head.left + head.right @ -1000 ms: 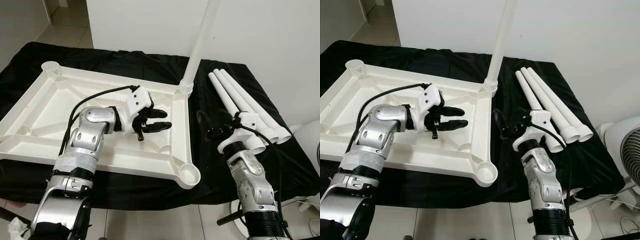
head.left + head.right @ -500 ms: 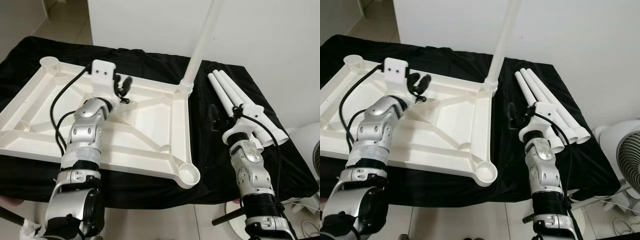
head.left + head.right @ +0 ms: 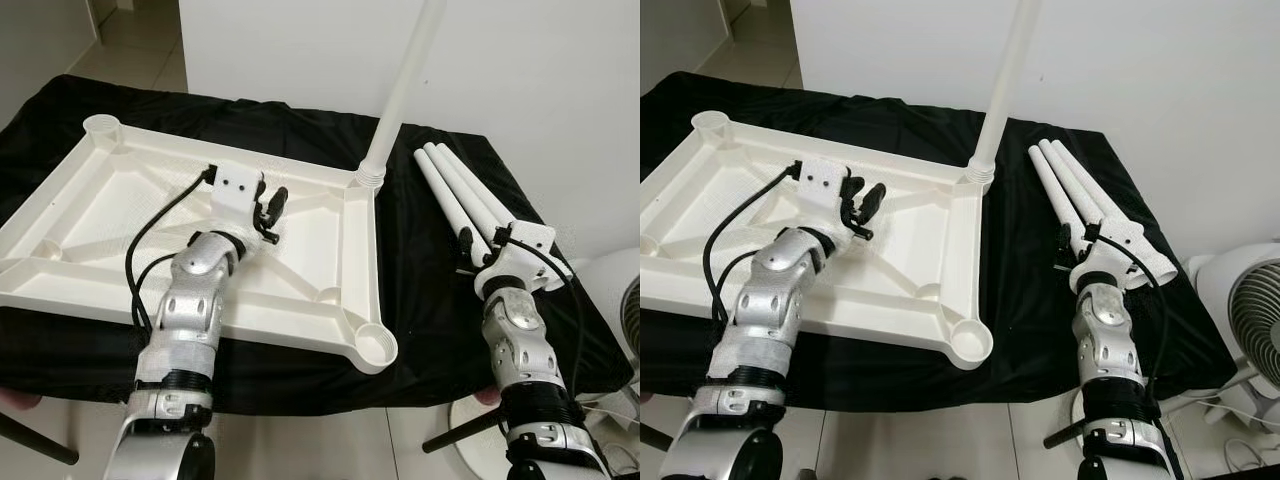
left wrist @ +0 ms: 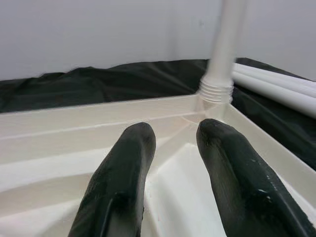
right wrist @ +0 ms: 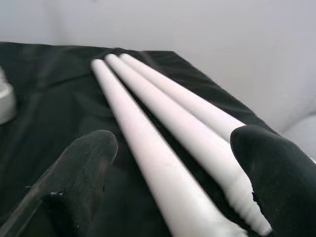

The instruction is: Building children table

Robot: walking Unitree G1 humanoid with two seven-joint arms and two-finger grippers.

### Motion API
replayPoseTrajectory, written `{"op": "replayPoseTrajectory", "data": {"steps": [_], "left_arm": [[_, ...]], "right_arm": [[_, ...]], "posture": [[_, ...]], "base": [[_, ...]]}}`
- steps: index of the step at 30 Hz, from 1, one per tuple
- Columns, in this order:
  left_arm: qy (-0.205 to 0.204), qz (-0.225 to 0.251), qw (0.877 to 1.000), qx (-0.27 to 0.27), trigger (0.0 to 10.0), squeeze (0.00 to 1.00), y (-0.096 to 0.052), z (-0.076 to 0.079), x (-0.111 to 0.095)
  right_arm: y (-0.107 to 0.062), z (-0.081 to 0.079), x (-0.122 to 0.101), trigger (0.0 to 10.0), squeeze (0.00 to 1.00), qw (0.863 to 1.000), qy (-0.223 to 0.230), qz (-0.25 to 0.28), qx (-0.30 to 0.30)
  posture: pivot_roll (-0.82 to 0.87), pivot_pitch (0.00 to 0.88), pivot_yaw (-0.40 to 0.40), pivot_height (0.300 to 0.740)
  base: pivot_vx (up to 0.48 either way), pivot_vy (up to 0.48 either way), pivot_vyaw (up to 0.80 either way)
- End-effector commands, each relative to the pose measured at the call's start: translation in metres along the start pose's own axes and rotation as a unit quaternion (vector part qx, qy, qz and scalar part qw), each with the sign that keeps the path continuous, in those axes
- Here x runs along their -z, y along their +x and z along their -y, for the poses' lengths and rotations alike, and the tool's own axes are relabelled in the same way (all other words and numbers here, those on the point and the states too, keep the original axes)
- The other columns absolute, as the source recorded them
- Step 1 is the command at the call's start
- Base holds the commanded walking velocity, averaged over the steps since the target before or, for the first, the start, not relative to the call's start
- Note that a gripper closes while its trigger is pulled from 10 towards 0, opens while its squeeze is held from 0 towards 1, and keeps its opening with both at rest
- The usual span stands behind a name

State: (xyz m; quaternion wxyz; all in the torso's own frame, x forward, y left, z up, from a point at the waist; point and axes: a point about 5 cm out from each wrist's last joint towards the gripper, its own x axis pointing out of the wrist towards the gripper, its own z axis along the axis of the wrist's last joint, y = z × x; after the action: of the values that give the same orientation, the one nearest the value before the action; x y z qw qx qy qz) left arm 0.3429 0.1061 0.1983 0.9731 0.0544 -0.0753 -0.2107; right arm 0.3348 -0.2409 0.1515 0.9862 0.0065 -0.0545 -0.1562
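Next, my right gripper grabs the second leg near its threaded end (image 3: pixel 476 243), where a gap opens, because the loose legs crowd together at their plain ends.
The white plastic tabletop (image 3: pixel 100 210) lies upside down on a black cloth. One white leg (image 3: pixel 400 90) stands upright in its far right corner socket. Three loose white legs (image 3: pixel 455 190) lie side by side on the cloth to the right. My left gripper (image 3: pixel 272 205) hovers over the tabletop's inner ribs, pointing toward the standing leg (image 4: pixel 224 49); its fingers (image 4: pixel 128 168) are slightly apart with nothing between them. My right gripper (image 3: pixel 465 245) is open wide at the near ends of the loose legs (image 5: pixel 163 123), one finger (image 5: pixel 84 168) on each side of them.
The black cloth (image 3: pixel 430 300) covers the whole work surface. Open corner sockets sit at the near right (image 3: pixel 375 345) and far left (image 3: pixel 100 127) of the tabletop. A white wall stands close behind. A white fan (image 3: pixel 1250 310) stands on the floor at the right.
My left gripper turned from pointing right to pointing at the far right corner, rose, then came back down. My right gripper shifted right onto the loose legs' near ends.
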Motion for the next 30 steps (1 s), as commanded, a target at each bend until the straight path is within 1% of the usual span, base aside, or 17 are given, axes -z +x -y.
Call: {"op": "replayPoseTrajectory", "data": {"steps": [1, 5, 9, 10, 11, 14, 15, 17, 25, 28, 30], "left_arm": [[0.005, -0.013, 1.000, 0.009, 10.0, 0.00, -0.001, 0.008, 0.004], [0.005, -0.018, 1.000, 0.007, 10.0, 0.00, -0.004, 0.014, 0.006], [0.001, -0.021, 1.000, 0.012, 10.0, 0.00, -0.005, 0.018, 0.007], [0.005, -0.020, 1.000, 0.016, 10.0, 0.00, -0.006, 0.022, 0.007], [0.005, -0.020, 1.000, 0.016, 10.0, 0.00, -0.006, 0.022, 0.007], [0.007, -0.021, 1.000, 0.015, 10.0, 0.00, -0.007, 0.024, 0.007], [0.007, -0.021, 1.000, 0.015, 10.0, 0.00, -0.007, 0.024, 0.007], [0.008, -0.023, 1.000, 0.013, 10.0, 0.00, -0.006, 0.024, 0.007], [0.008, -0.024, 1.000, 0.014, 10.0, 0.00, -0.007, 0.025, 0.006], [0.009, -0.026, 1.000, 0.011, 10.0, 0.00, -0.007, 0.024, 0.006], [0.009, -0.027, 1.000, 0.010, 10.0, 0.00, -0.007, 0.024, 0.005]], "right_arm": [[-0.002, 0.009, 0.006, 10.0, 0.00, 1.000, -0.011, -0.011, 0.019], [-0.002, 0.014, 0.012, 10.0, 0.00, 0.999, -0.010, -0.020, 0.025], [-0.003, 0.016, 0.016, 10.0, 0.00, 0.999, -0.008, -0.028, 0.021], [-0.003, 0.021, 0.021, 10.0, 0.00, 0.999, -0.007, -0.045, 0.017], [-0.003, 0.021, 0.021, 10.0, 0.00, 0.999, -0.007, -0.045, 0.017], [-0.003, 0.031, 0.029, 10.0, 0.00, 0.997, -0.014, -0.071, 0.029], [-0.003, 0.031, 0.029, 10.0, 0.00, 0.997, -0.014, -0.071, 0.029], [-0.002, 0.037, 0.035, 10.0, 0.00, 0.995, -0.021, -0.092, 0.031], [-0.001, 0.040, 0.039, 10.0, 0.00, 0.994, -0.018, -0.105, 0.028], [-0.001, 0.038, 0.048, 10.0, 0.00, 0.991, 0.001, -0.136, -0.002], [0.000, 0.037, 0.052, 10.0, 0.00, 0.989, 0.003, -0.146, -0.011]], "posture": [[0.09, 0.061, -0.144, 0.740], [0.09, 0.061, -0.141, 0.740], [0.09, 0.063, -0.141, 0.740], [0.08, 0.067, -0.142, 0.740], [0.08, 0.067, -0.142, 0.740], [0.08, 0.068, -0.142, 0.740], [0.08, 0.068, -0.142, 0.740], [0.08, 0.071, -0.144, 0.740], [0.08, 0.073, -0.143, 0.740], [0.09, 0.074, -0.141, 0.740], [0.09, 0.073, -0.139, 0.740]], "base": [[0.000, 0.000, 0.00], [0.000, 0.000, 0.00], [0.000, 0.000, 0.00], [0.000, 0.000, 0.00], [0.000, 0.000, 0.00], [0.000, 0.000, 0.00], [0.000, 0.000, 0.00], [0.000, 0.000, 0.00], [0.000, 0.000, 0.00], [0.000, 0.000, 0.00], [0.000, 0.000, 0.00]]}}
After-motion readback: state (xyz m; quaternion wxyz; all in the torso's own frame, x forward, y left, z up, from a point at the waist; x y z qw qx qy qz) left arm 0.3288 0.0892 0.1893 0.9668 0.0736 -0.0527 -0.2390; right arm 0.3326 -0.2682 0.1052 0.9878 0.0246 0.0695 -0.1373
